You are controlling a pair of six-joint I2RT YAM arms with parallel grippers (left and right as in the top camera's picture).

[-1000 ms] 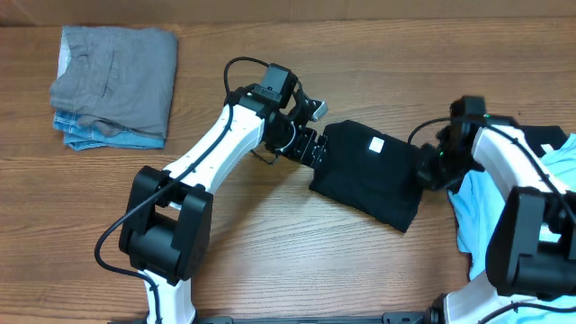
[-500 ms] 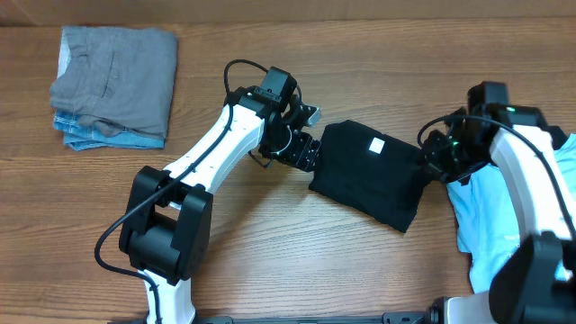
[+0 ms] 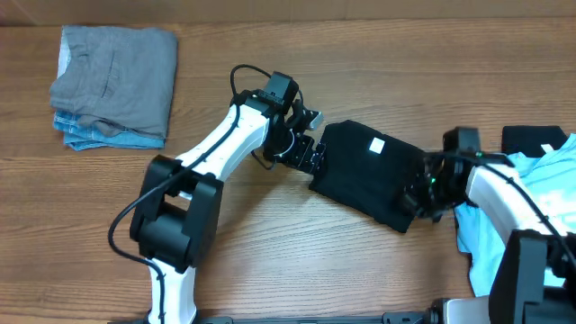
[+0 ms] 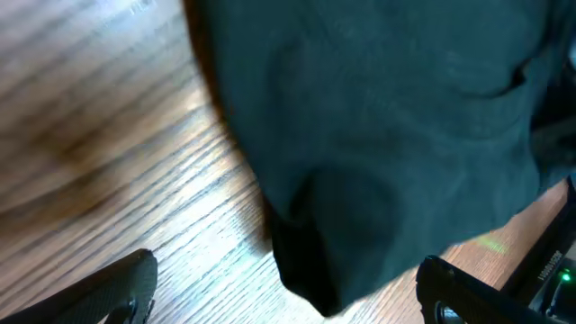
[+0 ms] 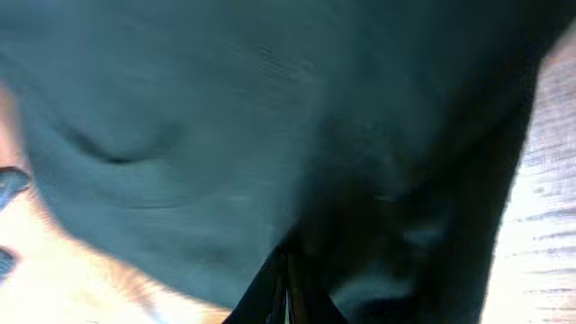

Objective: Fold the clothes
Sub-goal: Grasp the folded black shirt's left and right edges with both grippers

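Observation:
The folded black shirt (image 3: 364,180) should be picked up next by its corner on the side facing the stack (image 3: 317,184), with my left gripper, so it can be laid there folded.
The folded black shirt (image 3: 364,180) lies at mid-table, its small white label (image 3: 376,145) facing up. My left gripper (image 3: 313,155) is at the shirt's left edge. In the left wrist view it (image 4: 288,286) is open, with a corner of the black shirt (image 4: 378,117) lying between the fingers on the wood. My right gripper (image 3: 417,195) is at the shirt's right front corner. In the right wrist view its fingers (image 5: 284,274) are closed together against the black fabric (image 5: 225,117). The light blue tee (image 3: 531,207) lies crumpled at the right edge.
A stack of folded grey and blue clothes (image 3: 112,85) sits at the back left. Another dark item (image 3: 529,139) lies at the far right behind the blue tee. Bare wooden table (image 3: 297,261) lies in front of the shirt.
My right gripper has moved from the shirt's right edge toward the front, down to its right front corner. The left gripper has hardly moved.

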